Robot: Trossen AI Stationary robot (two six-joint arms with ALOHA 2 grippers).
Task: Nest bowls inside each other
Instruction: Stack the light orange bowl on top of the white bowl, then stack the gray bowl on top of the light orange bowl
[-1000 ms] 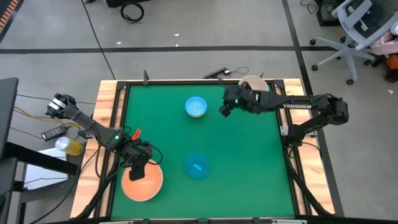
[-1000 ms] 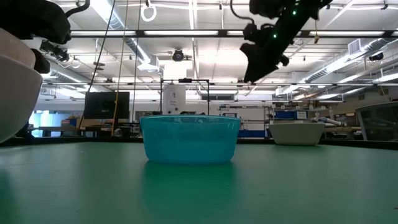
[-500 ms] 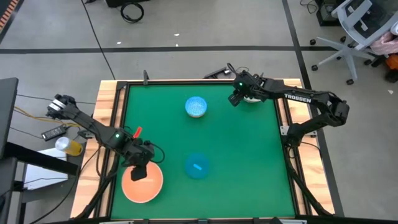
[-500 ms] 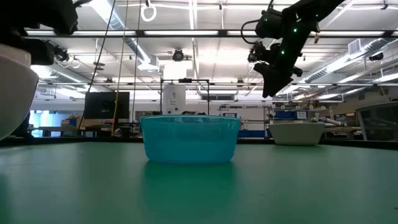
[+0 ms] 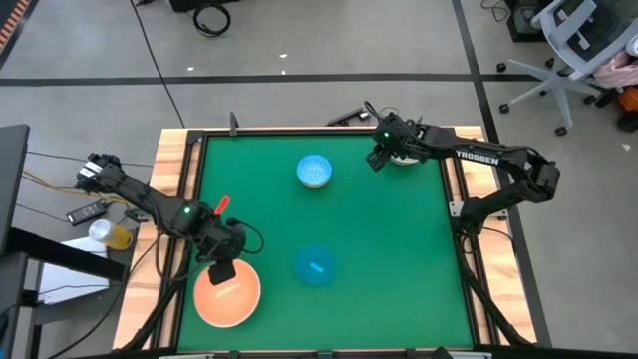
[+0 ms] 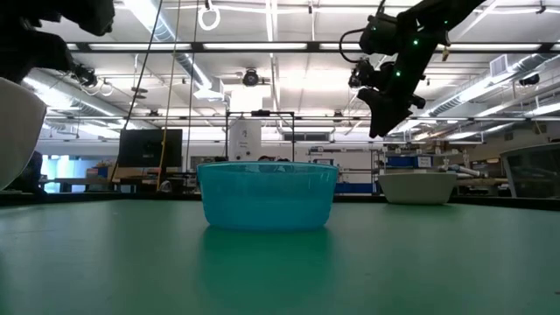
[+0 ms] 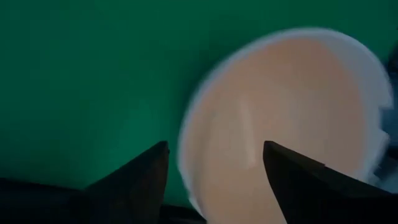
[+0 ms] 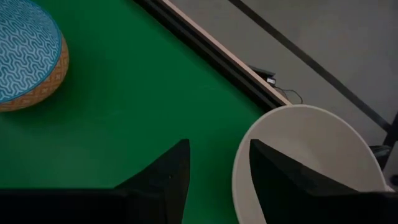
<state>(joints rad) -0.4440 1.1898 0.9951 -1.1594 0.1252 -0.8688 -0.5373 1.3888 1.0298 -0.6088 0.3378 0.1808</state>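
The cream bowl is wider than the fingers of the robot's right gripper can span, so that gripper will next pinch the bowl by its near rim (image 8: 237, 167).
A large tan bowl (image 5: 227, 291) with a pale rim rests on its base on the green mat at the near left. My left gripper (image 7: 214, 165) hangs open just above the bowl's far rim, pointing down, with nothing between its fingers. At the far right my right gripper (image 8: 217, 162) stands open in the air above the near rim of a cream bowl (image 8: 311, 155), clear of it in the low view (image 6: 385, 122). A solid blue bowl (image 5: 316, 267) sits near the middle. A small speckled light-blue bowl (image 5: 314, 171) sits farther back.
A raised black metal frame (image 5: 179, 199) borders the mat on every side. The cream bowl (image 6: 420, 185) sits close to the far right corner of that frame. Open mat lies between the blue bowl (image 6: 267, 194) and the tan one.
My left gripper has risen off the tan bowl, which has settled lower onto the mat. My right gripper has swung from beside the speckled bowl toward the table's far right corner, over the cream bowl, and has then held still.
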